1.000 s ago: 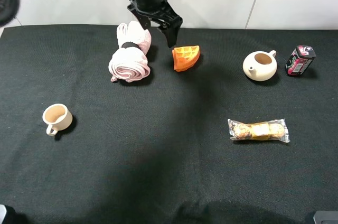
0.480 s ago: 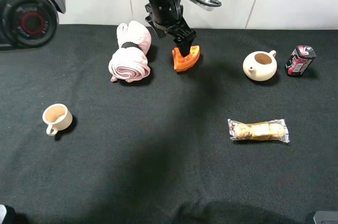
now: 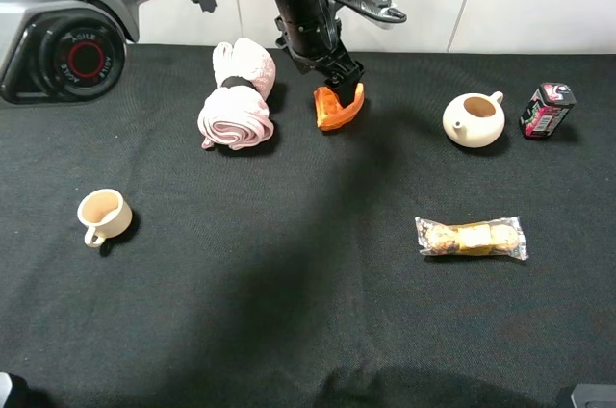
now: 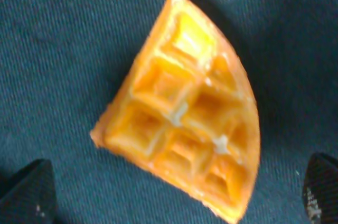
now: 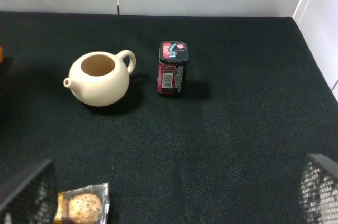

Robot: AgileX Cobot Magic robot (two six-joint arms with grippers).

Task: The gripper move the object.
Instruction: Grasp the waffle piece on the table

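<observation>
I should next use my left gripper to grab the waffle wedge by its curved rim [image 4: 251,135] and the opposite corner, so that I can move it.
The orange-yellow waffle wedge [image 3: 339,111] lies on the black cloth at the back middle, partly covered by my left gripper [image 3: 339,81], which has come down over it. In the left wrist view the waffle [image 4: 185,113] fills the frame with its grid top up, and the left gripper [image 4: 173,189] is open with a black fingertip [image 4: 26,195] on each side of it, clear of its edges. My right gripper [image 5: 171,192] is open and empty above the cloth at the right.
A rolled pink towel [image 3: 238,95] lies just left of the waffle. A beige cup [image 3: 104,215] stands at the left. A cream teapot [image 3: 474,120] and a dark can [image 3: 548,109] stand at the back right. A clear-wrapped snack pack [image 3: 472,237] lies at the front right.
My left gripper has moved right and down from beside the pink towel to over the waffle, which it now straddles and partly hides. Nothing else has moved.
</observation>
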